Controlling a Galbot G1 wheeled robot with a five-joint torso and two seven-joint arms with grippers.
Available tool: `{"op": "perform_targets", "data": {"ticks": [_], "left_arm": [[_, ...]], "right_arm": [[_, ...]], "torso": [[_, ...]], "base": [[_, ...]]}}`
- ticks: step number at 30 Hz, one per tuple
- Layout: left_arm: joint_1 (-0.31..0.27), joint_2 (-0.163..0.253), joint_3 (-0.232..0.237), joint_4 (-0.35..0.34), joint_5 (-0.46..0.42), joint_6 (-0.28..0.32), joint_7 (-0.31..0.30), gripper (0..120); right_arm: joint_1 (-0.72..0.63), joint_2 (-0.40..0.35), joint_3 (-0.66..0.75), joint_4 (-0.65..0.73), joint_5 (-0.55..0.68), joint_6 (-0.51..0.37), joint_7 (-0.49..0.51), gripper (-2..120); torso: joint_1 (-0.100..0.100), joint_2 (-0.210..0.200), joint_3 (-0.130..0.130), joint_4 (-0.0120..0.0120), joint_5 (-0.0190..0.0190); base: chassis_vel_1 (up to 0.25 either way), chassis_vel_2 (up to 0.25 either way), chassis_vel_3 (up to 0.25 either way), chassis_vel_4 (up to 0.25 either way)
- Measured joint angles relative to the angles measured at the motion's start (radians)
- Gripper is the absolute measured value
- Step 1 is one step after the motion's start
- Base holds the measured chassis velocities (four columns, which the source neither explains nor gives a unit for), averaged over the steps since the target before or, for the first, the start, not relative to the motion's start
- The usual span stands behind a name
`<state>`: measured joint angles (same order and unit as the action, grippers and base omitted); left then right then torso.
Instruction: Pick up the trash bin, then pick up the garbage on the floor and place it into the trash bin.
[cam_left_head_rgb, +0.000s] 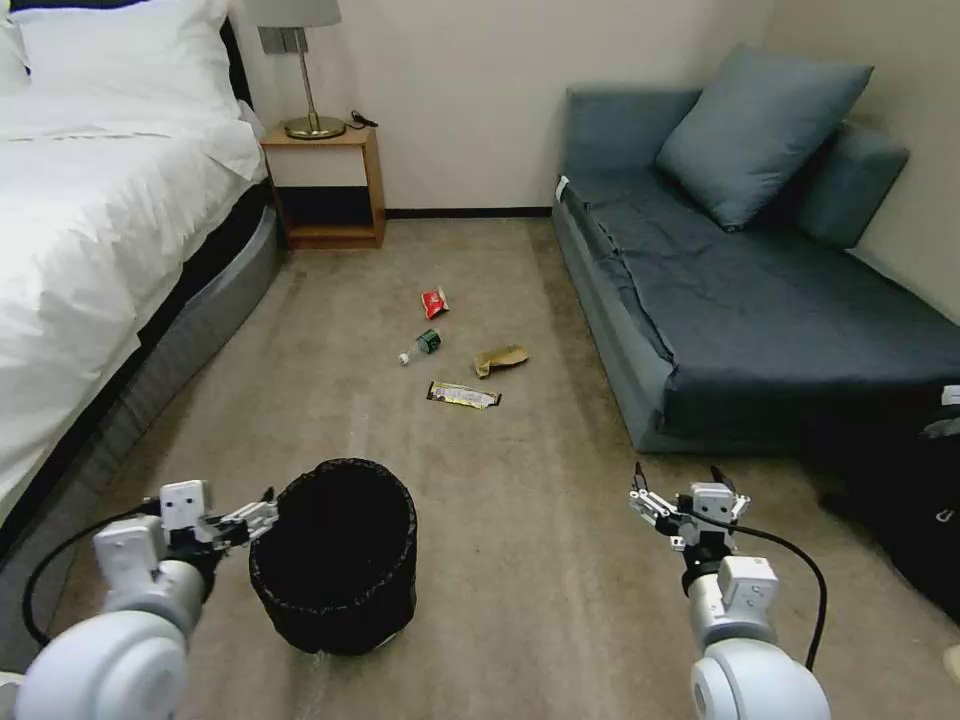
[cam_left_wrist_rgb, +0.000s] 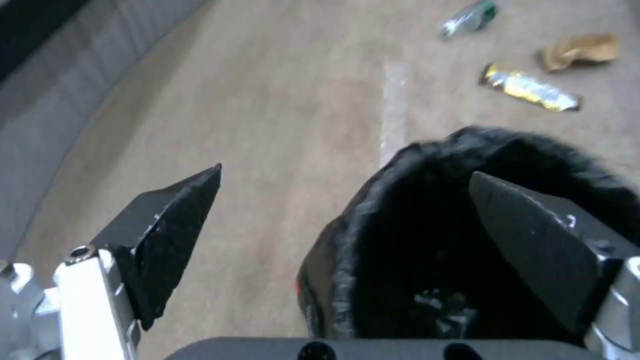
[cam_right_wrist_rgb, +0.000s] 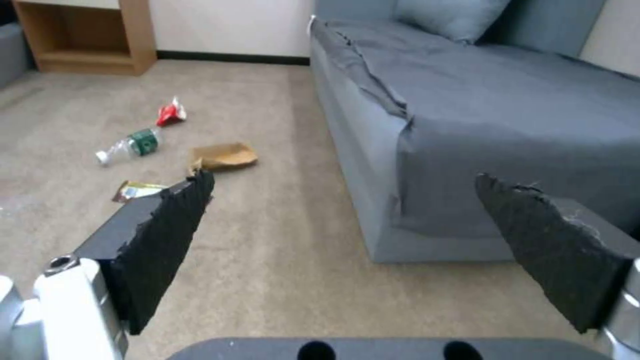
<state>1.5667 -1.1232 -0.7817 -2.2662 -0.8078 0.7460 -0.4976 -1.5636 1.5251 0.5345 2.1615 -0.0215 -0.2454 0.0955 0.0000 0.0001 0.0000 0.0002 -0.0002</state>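
Observation:
My left gripper picks up the trash bin by its bagged rim (cam_left_head_rgb: 271, 528) next, to carry it with its opening (cam_left_head_rgb: 338, 528) open for the garbage.
The trash bin (cam_left_head_rgb: 335, 555), round and lined with a crinkled black bag, stands on the carpet close in front of me. My left gripper (cam_left_head_rgb: 266, 508) is open at the bin's left rim. In the left wrist view one finger (cam_left_wrist_rgb: 170, 235) is outside the bin (cam_left_wrist_rgb: 373, 235) and the other (cam_left_wrist_rgb: 533, 245) hangs over its dark inside. The right gripper (cam_left_head_rgb: 678, 478) hovers open over bare carpet to the right, holding nothing. Farther ahead lies the garbage: a red packet (cam_left_head_rgb: 434, 302), a small bottle (cam_left_head_rgb: 421, 346), brown paper (cam_left_head_rgb: 500, 358) and a gold wrapper (cam_left_head_rgb: 463, 395).
A white bed (cam_left_head_rgb: 90, 250) runs along the left, with a wooden nightstand (cam_left_head_rgb: 325, 185) and lamp behind it. A blue-grey sofa (cam_left_head_rgb: 760, 320) with cushions fills the right side. A dark bag (cam_left_head_rgb: 900, 520) sits by the sofa's near end. Open carpet lies between bed and sofa.

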Motion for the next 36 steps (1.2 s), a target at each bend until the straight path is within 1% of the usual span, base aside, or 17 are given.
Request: {"op": "perform_targets", "data": {"ticks": [1,3,5,6,7,9,11,12,14,19,29,33,36], "left_arm": [[-0.015,0.006,0.005,0.033,-0.01,0.0,-0.008,100],[-0.021,0.008,0.007,0.047,-0.016,0.0,-0.01,100],[-0.048,0.02,0.026,0.123,-0.048,-0.001,-0.017,100],[-0.053,0.022,0.03,0.139,-0.054,-0.002,-0.018,100],[-0.053,0.022,0.03,0.139,-0.054,-0.002,-0.018,100],[-0.08,0.031,0.051,0.208,-0.085,-0.003,-0.018,100],[-0.086,0.032,0.057,0.221,-0.088,-0.004,-0.018,100],[-0.097,0.034,0.068,0.244,-0.091,-0.005,-0.017,100],[-0.114,0.034,0.082,0.266,-0.101,-0.005,-0.015,100],[-0.136,0.037,0.11,0.287,-0.11,-0.008,-0.012,99],[-0.155,0.044,0.136,0.288,-0.139,-0.009,-0.018,98],[-0.165,0.049,0.148,0.305,-0.148,-0.009,-0.025,97],[-0.175,0.051,0.161,0.324,-0.165,-0.01,-0.034,87]], "right_arm": [[0.004,0.002,-0.005,-0.003,0.0,-0.001,0.0,100],[0.005,0.003,-0.006,-0.005,-0.001,-0.001,0.0,100],[0.01,0.006,-0.011,-0.011,-0.003,-0.002,0.0,100],[0.011,0.007,-0.012,-0.012,-0.004,-0.002,0.0,100],[0.011,0.007,-0.012,-0.012,-0.004,-0.002,0.0,100],[0.014,0.008,-0.011,-0.013,-0.005,-0.004,0.0,100],[0.015,0.008,-0.01,-0.013,-0.005,-0.005,0.0,100],[0.017,0.008,-0.008,-0.013,-0.005,-0.008,0.0,100],[0.019,0.01,-0.005,-0.013,-0.006,-0.01,0.0,100],[0.017,0.017,-0.003,-0.012,-0.011,-0.012,0.0,100],[0.017,0.022,0.002,-0.009,-0.016,-0.011,0.0,100],[0.018,0.025,0.002,-0.007,-0.019,-0.011,0.0,100],[0.018,0.026,0.002,-0.006,-0.021,-0.011,0.0,100]], "torso": [[0.0,0.0,0.0,-0.0002,-0.0001],[0.0,0.0,0.0,-0.0002,-0.0002],[0.0,0.0,0.0,-0.0002,-0.0001],[0.0,0.0,0.0,-0.0002,-0.0001],[0.0,0.0,0.0,-0.0002,-0.0001],[0.0,0.0,0.0,-0.0003,-0.0001],[0.0,0.0,0.0,-0.0002,0.0001],[0.0,0.0,0.0,-0.0002,0.0],[0.0,0.0,0.0,-0.0002,0.0001],[0.0,0.0,0.0,-0.0002,0.0001],[0.0,0.0,0.0,-0.0002,0.0002],[0.0,0.0,0.0,-0.0002,0.0002],[0.0,0.0,0.0,-0.0002,0.0002]], "base": [[0.0,0.0,0.0,0.0],[0.0,0.0,0.0,0.0],[0.0,0.0,0.0,0.0],[0.0,0.0,0.0,0.0],[0.0,0.0,0.0,0.0],[0.0,0.0,0.0,0.0],[0.0,0.0,0.0,0.0],[0.0,0.0,0.0,0.0],[0.0,0.0,0.0,0.0],[0.0,0.0,0.0,0.0],[0.0,0.0,0.0,0.0],[0.0,0.0,0.0,0.0],[0.0,0.0,0.0,0.0]]}}
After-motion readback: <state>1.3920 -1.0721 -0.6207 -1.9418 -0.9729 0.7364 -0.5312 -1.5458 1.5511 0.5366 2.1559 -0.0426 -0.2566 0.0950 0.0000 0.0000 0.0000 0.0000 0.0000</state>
